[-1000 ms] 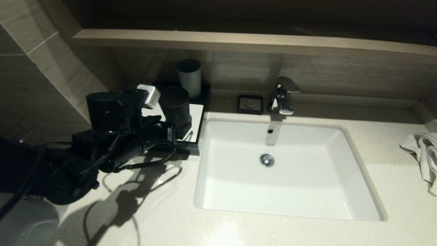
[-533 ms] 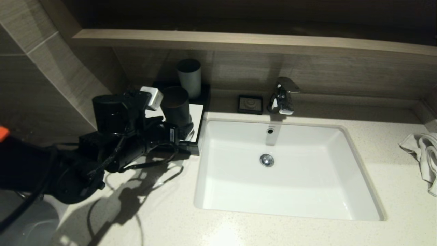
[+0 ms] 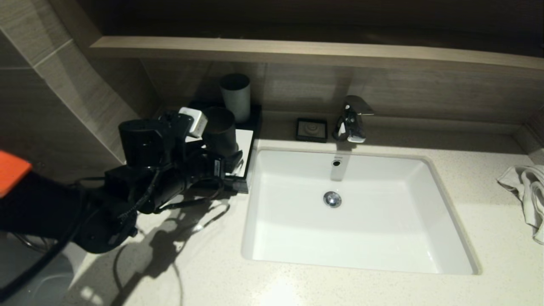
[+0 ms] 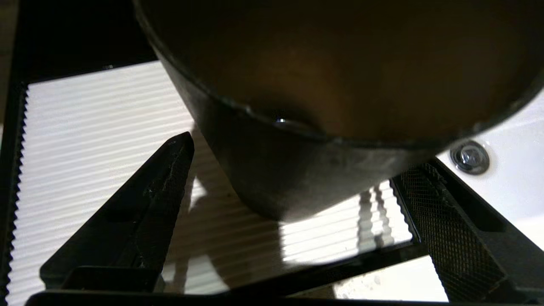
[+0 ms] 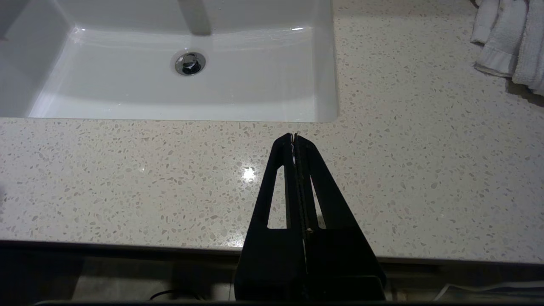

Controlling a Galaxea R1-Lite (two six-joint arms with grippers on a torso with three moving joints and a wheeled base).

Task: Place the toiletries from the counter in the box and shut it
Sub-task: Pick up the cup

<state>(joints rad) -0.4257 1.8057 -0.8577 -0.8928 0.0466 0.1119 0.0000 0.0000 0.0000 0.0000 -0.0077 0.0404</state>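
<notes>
The left gripper grabs the black cup by its tapered lower body (image 3: 222, 144) next. The cup still stands on the box's white top panel (image 3: 244, 148) and needs to move to the back, beside the other cup.
The box (image 3: 245, 146), black with a white top panel, stands at the back left of the counter (image 3: 297, 284). Its ribbed white top fills the left wrist view (image 4: 93, 140). No sachets show in any view. A black cup (image 3: 219, 127) stands on the box top. My left gripper (image 3: 222, 158) is open over the box. In the left wrist view the gripper (image 4: 295, 161) has one finger on each side of the cup (image 4: 340, 85), neither touching it. My right gripper (image 5: 293, 137) is shut and empty, parked over the counter's front edge.
A grey cup (image 3: 235, 95) stands at the back of the box. A white sink (image 3: 352, 221) is set in the counter, with a chrome faucet (image 3: 351, 119) and a small black soap dish (image 3: 312, 129) behind it. A white towel (image 3: 527, 191) lies at the far right. A wood-look ledge (image 3: 297, 51) runs above.
My left arm has moved forward and to the right, bringing its open gripper closer around the black cup. The right arm has not moved.
</notes>
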